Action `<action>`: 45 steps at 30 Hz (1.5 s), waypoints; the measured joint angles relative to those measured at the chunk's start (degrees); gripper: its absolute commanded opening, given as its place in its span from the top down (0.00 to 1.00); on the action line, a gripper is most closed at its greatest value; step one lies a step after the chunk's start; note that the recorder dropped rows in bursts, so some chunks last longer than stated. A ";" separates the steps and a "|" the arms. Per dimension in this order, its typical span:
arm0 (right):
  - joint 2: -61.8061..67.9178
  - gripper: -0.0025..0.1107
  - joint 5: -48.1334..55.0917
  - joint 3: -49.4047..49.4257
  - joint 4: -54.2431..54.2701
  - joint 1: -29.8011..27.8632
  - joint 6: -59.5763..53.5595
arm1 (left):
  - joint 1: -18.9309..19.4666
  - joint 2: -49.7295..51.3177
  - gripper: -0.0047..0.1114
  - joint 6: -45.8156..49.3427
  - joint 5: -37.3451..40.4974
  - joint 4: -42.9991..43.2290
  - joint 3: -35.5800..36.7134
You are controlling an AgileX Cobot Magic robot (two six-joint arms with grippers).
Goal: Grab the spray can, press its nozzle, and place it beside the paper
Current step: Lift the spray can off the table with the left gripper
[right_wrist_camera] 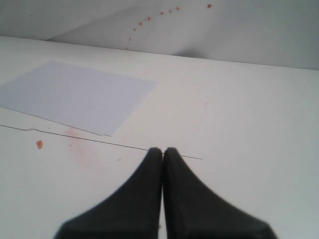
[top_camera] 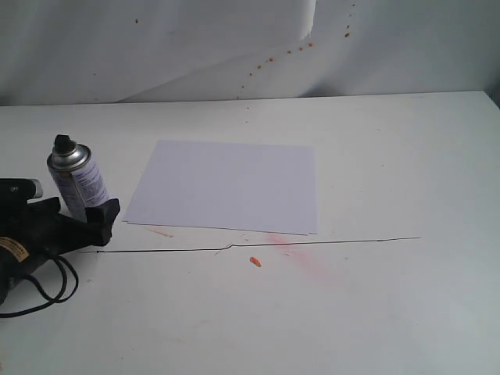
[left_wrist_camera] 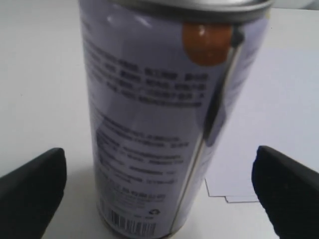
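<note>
The left gripper needs to hold the spray can by the labelled body [top_camera: 83, 190], so that the spray can's black nozzle [top_camera: 64, 144] stays free to press.
The spray can [top_camera: 78, 183] stands upright at the table's left, silver with a pale printed label and its black nozzle [top_camera: 64, 144] on top. My left gripper [top_camera: 84, 215] is open around the can's lower body. In the left wrist view the can [left_wrist_camera: 164, 114] fills the middle, and each of the black fingers [left_wrist_camera: 35, 184] keeps a gap from it. The white paper [top_camera: 226, 186] lies flat to the can's right; the left wrist view shows the paper [left_wrist_camera: 279, 124] behind the can. My right gripper [right_wrist_camera: 163, 152] is shut on nothing above bare table, with the paper [right_wrist_camera: 75, 94] beyond it.
A thin black line [top_camera: 312, 242] runs across the table just in front of the paper. A small orange scrap [top_camera: 255, 262] and a faint red smear [top_camera: 305, 258] lie near it. A black cable [top_camera: 47, 289] loops by the left arm.
</note>
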 measured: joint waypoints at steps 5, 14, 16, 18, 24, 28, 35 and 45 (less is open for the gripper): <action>0.00 0.98 0.00 0.00 0.00 0.00 0.00 | 0.00 2.56 0.15 0.00 -3.07 0.00 -1.57; 0.00 0.98 0.00 0.00 0.00 0.00 0.00 | 0.00 5.54 0.15 0.00 -4.64 0.00 -1.57; 0.00 0.98 0.00 0.00 0.00 0.00 0.00 | 0.00 5.79 0.15 0.00 -4.64 0.00 -2.07; 0.00 0.98 0.00 0.00 0.00 0.00 0.00 | 0.00 5.83 0.15 0.00 -4.64 0.00 -2.75; 0.00 0.98 0.00 0.00 0.00 0.00 0.00 | 0.00 7.44 0.15 0.00 -4.86 0.00 -4.57; 0.00 0.98 0.00 0.00 0.00 0.00 0.00 | 0.00 7.77 0.15 0.00 -4.86 0.00 -5.38; 0.00 0.98 0.00 0.00 0.00 0.00 0.00 | 0.00 7.77 0.15 0.00 -4.86 0.00 -7.92; 0.00 0.98 0.00 0.00 0.00 0.00 0.00 | 0.00 7.77 0.15 -0.11 -4.86 0.00 -10.38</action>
